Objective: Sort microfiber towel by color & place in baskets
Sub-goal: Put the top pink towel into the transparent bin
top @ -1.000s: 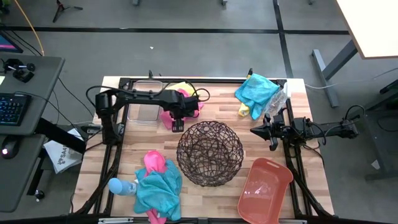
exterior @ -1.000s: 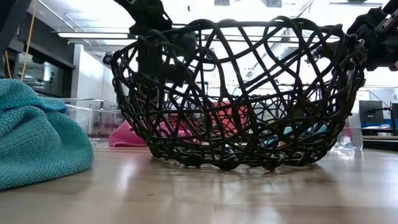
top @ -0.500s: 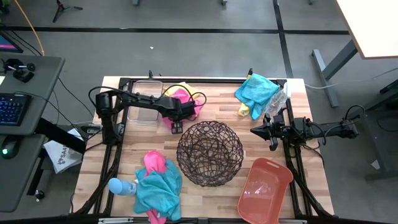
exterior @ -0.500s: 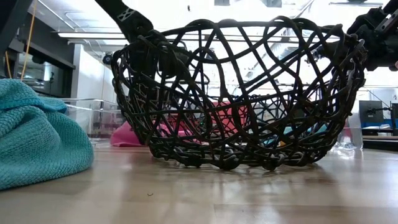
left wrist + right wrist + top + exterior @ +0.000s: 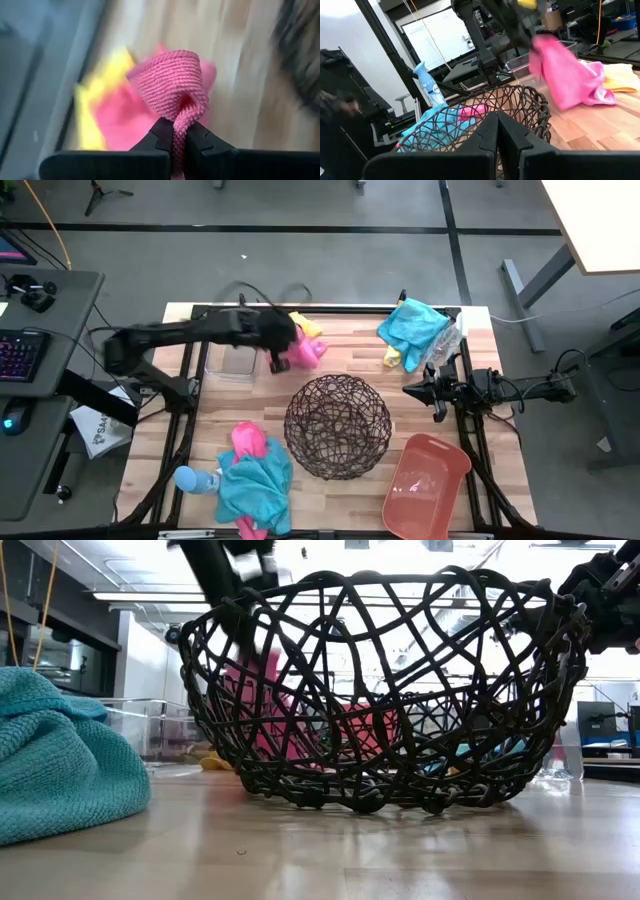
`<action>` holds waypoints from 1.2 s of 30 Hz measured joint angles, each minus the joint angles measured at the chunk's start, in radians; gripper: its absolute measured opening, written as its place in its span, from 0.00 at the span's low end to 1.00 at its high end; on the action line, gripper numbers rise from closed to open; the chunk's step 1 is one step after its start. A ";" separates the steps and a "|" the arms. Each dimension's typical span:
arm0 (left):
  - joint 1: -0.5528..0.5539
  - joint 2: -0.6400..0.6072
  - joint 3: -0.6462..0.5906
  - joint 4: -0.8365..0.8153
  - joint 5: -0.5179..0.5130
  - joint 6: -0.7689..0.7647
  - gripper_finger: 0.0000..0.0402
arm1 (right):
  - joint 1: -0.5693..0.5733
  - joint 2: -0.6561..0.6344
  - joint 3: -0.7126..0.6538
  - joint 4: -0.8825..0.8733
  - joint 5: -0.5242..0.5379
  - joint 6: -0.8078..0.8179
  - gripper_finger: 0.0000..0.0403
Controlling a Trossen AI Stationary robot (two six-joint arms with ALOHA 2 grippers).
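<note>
The pink towel's lower folds lie outside the clear bin's rim, so my left gripper should keep holding the pink towel (image 5: 303, 352) for now. It needs to move about 16 cm across, over the bin, and about 4 cm down before it lets go.
A pink towel (image 5: 303, 352) hangs from my left gripper (image 5: 281, 358), which is shut on it at the far side of the table, beside the clear bin (image 5: 231, 361). A yellow towel (image 5: 304, 326) lies on the table under and behind the pink one. The wire basket (image 5: 338, 426) stands mid-table and the salmon tub (image 5: 425, 486) at the near right. A teal towel (image 5: 412, 323) lies far right. Pink (image 5: 248, 439) and teal (image 5: 256, 484) towels are piled near left. My right gripper (image 5: 412, 390) waits shut at the right. My left gripper pinches a bunched-up fold of the pink towel (image 5: 179, 116) between its two fingers, coming from above. The cloth stands up as a rounded bunch past the fingertips. The rest hangs slack below the gripper (image 5: 564, 75), and its lower end (image 5: 600, 96) reaches the table beside the yellow towel.
A light-blue spray bottle (image 5: 189, 479) lies by the near-left pile. A clear plastic bag (image 5: 446, 340) and a bit of yellow cloth (image 5: 392, 357) lie by the far-right teal towel. Bare wood shows between the wire basket and the far edge.
My left gripper has shut on the pink towel and risen, drifting toward the table's far-left. The towel's upper part has been pulled up off the yellow towel, which stays on the table and now shows more.
</note>
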 joint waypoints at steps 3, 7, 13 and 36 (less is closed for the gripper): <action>0.003 -0.143 0.060 0.049 -0.009 0.006 0.00 | 0.000 0.000 0.000 0.000 0.000 0.000 0.00; 0.010 -0.299 0.101 0.138 -0.083 0.007 0.00 | 0.000 0.000 0.000 0.000 0.000 0.000 0.00; 0.026 -0.469 0.108 0.111 -0.395 -0.010 0.00 | 0.000 0.000 0.000 0.000 0.000 0.000 0.00; 0.071 -0.578 -0.336 -0.019 -0.371 -0.544 0.00 | 0.000 0.000 0.000 0.000 -0.004 0.000 0.00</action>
